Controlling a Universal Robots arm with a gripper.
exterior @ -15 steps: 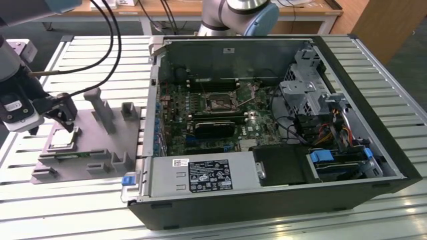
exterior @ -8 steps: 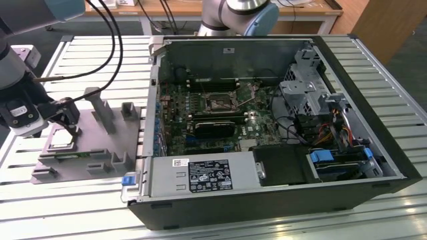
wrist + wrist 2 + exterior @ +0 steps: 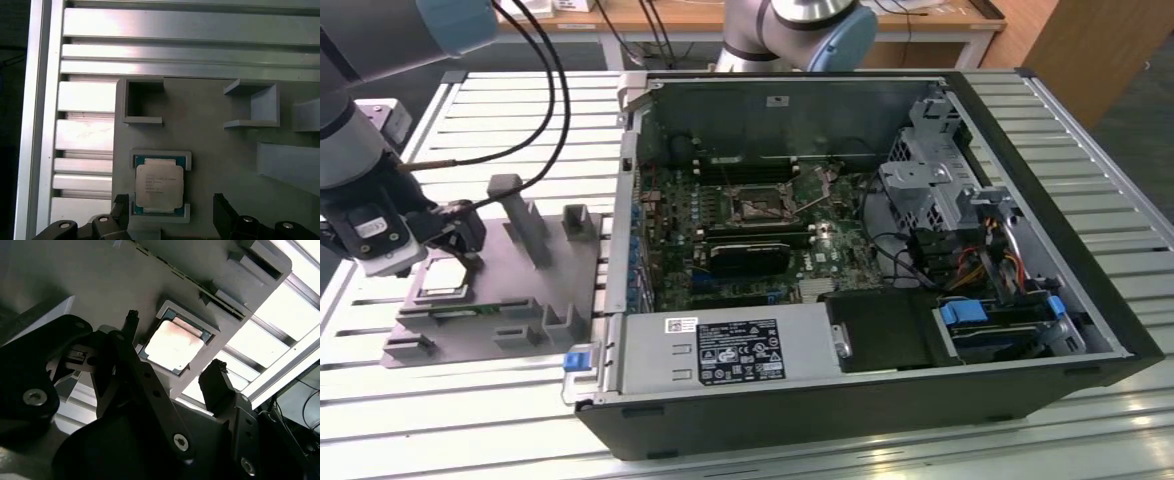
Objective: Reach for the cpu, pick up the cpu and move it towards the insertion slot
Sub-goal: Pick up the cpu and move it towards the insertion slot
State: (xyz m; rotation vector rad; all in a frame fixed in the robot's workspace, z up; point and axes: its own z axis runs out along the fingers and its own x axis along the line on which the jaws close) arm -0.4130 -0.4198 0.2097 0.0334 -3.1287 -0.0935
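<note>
My fingers are above the side edges of the CPU and would miss it if I closed now. My gripper needs to go lower first, then close on the CPU.
The cpu (image 3: 443, 280) (image 3: 173, 345) (image 3: 159, 186), a flat square chip with a silvery top, lies in a shallow recess of the grey plastic tray (image 3: 494, 320) at the exterior view's left. My gripper (image 3: 454, 252) (image 3: 174, 344) (image 3: 169, 201) hovers just over it, open. In both wrist views one black finger stands on each side of the chip, with a gap between each finger and the chip's edges. The insertion slot (image 3: 757, 205), a dark square socket in a metal frame, sits on the motherboard inside the open computer case (image 3: 1107, 330).
Upright grey posts (image 3: 520, 215) rise from the tray close to the gripper, on the side toward the case. The case wall (image 3: 630, 180) stands between tray and motherboard. Black cables (image 3: 554, 90) hang from the arm. All of it rests on a slatted aluminium table (image 3: 480, 420).
</note>
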